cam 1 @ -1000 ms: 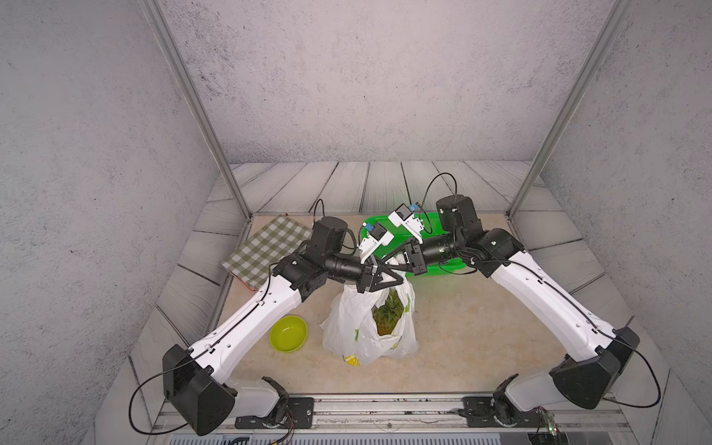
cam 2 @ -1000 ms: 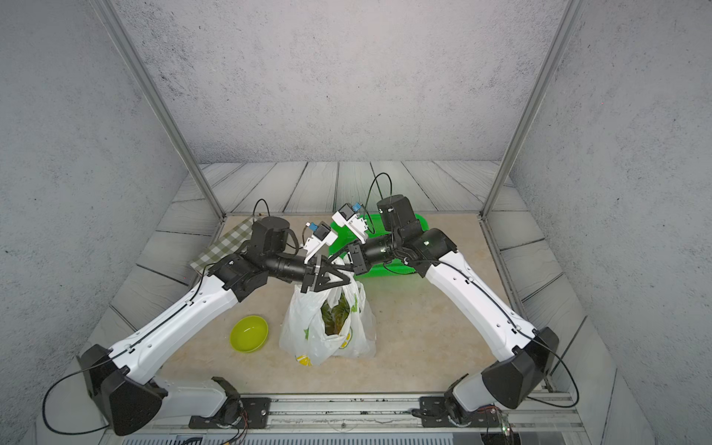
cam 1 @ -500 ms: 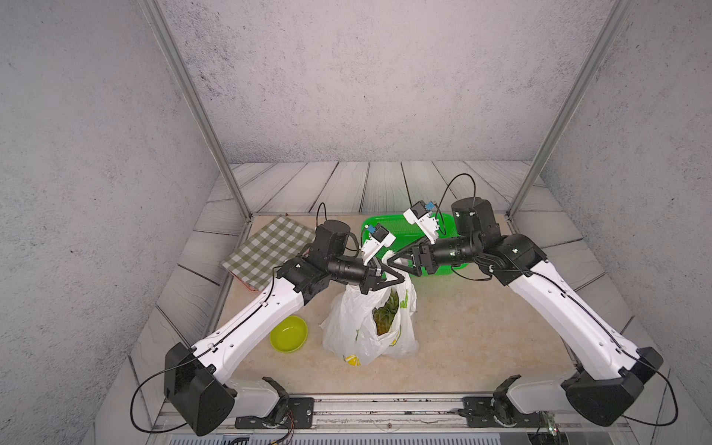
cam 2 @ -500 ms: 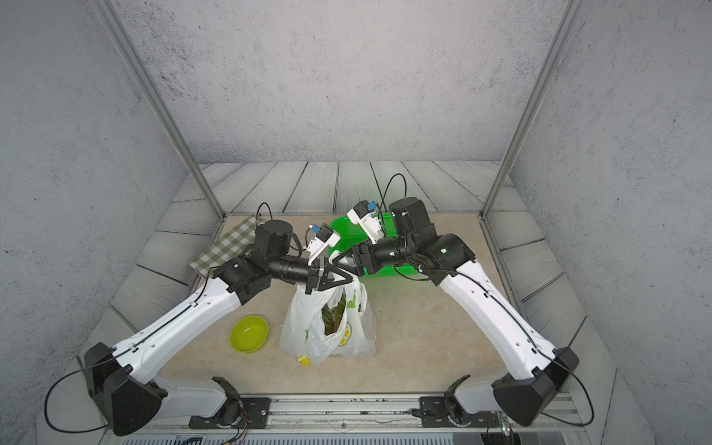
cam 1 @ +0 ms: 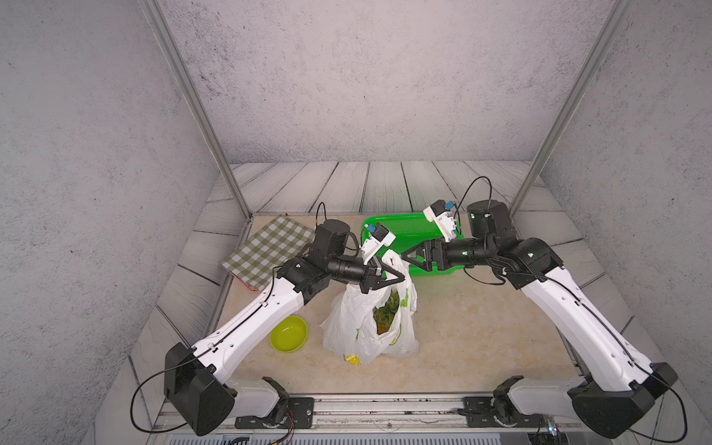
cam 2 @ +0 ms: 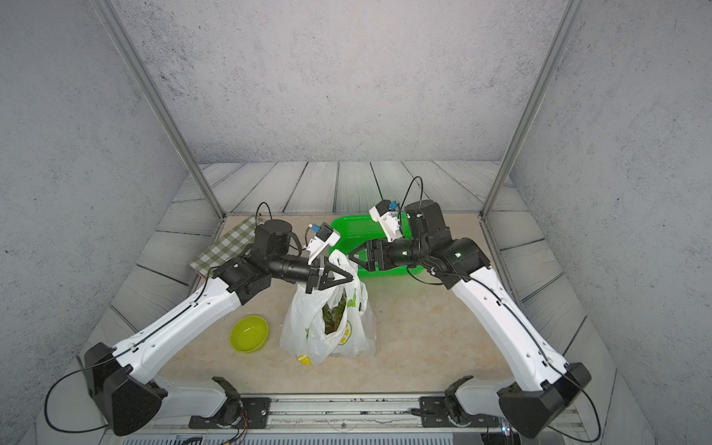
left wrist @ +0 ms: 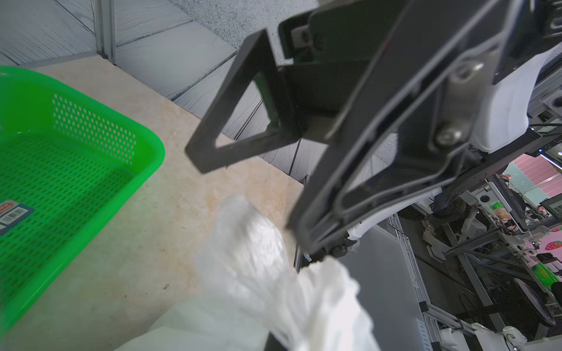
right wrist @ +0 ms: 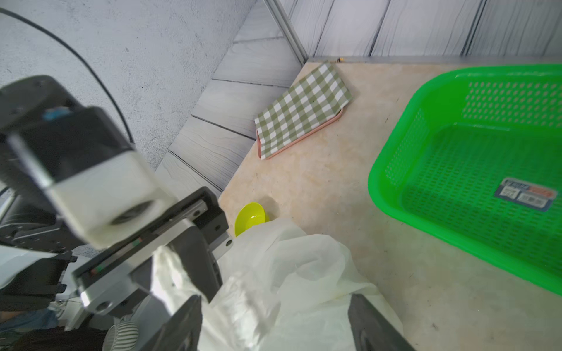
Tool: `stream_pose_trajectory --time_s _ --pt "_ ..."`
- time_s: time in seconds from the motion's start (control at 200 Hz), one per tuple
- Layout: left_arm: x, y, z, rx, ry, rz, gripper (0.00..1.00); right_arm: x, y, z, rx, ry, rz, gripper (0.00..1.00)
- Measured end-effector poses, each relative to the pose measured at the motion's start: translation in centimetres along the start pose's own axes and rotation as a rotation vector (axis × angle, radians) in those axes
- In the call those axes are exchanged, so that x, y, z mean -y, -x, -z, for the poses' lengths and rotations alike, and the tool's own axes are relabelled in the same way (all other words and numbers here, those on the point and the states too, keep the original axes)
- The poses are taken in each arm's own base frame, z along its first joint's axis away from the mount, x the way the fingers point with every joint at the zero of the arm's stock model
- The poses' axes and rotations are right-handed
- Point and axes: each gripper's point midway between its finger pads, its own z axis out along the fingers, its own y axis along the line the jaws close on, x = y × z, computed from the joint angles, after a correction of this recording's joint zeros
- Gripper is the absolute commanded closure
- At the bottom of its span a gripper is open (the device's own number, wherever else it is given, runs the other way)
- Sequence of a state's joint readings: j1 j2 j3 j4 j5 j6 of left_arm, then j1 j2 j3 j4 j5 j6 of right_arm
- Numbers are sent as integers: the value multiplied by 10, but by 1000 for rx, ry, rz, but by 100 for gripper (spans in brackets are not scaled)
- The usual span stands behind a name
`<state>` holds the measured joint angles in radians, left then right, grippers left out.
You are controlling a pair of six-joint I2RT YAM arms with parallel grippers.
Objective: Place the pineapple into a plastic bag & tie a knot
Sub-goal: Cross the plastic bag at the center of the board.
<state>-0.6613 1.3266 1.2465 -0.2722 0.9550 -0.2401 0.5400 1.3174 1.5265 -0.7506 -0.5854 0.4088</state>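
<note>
My right gripper pinches the bag's white loop by its loose end, beyond my left gripper, next, to draw the plastic bag around and tie the knot.
The plastic bag (cam 1: 358, 327) stands at mid-table, white with lemon prints, and the pineapple (cam 1: 385, 314) shows inside it in both top views (cam 2: 333, 312). My left gripper (cam 1: 402, 278) is shut on the bag's bunched handles above the mouth, and one white loop (cam 1: 391, 257) sticks up past it. My right gripper (cam 1: 406, 257) hangs open just right of that loop. In the right wrist view its fingers (right wrist: 182, 325) stand wide apart over the bag's plastic (right wrist: 289, 273) without pinching it. The knot is out of view.
A green perforated basket (cam 1: 416, 235) sits behind the bag, under the right arm. A green checked cloth (cam 1: 269, 250) lies at the back left. A yellow-green bowl (cam 1: 289, 333) rests left of the bag. Metal frame posts stand at both back corners.
My right gripper opened, let go of the bag handle and drew back to the right. My left gripper closed fully on the handles and stayed above the bag.
</note>
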Motion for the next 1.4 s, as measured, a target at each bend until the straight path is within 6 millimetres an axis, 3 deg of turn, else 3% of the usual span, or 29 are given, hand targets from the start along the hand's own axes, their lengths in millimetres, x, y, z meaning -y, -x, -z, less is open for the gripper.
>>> stream_pose_trajectory --time_s 0.18,0.43,0.681,0.991,1.396 --pt "0 0 0 -1 -2 0 100 1 -6 -15 -31 62 -54 36" --pt "0 0 0 -2 -1 -9 100 -22 3 -14 -11 191 -46 75" --pt "-1 -1 0 -5 3 -8 100 -26 4 -13 -11 215 -50 100" --pt "-8 -11 -3 -16 15 12 89 -21 1 -6 5 152 -38 100" --pt "-22 -30 -8 -31 35 52 87 -18 6 1 27 99 -22 100"
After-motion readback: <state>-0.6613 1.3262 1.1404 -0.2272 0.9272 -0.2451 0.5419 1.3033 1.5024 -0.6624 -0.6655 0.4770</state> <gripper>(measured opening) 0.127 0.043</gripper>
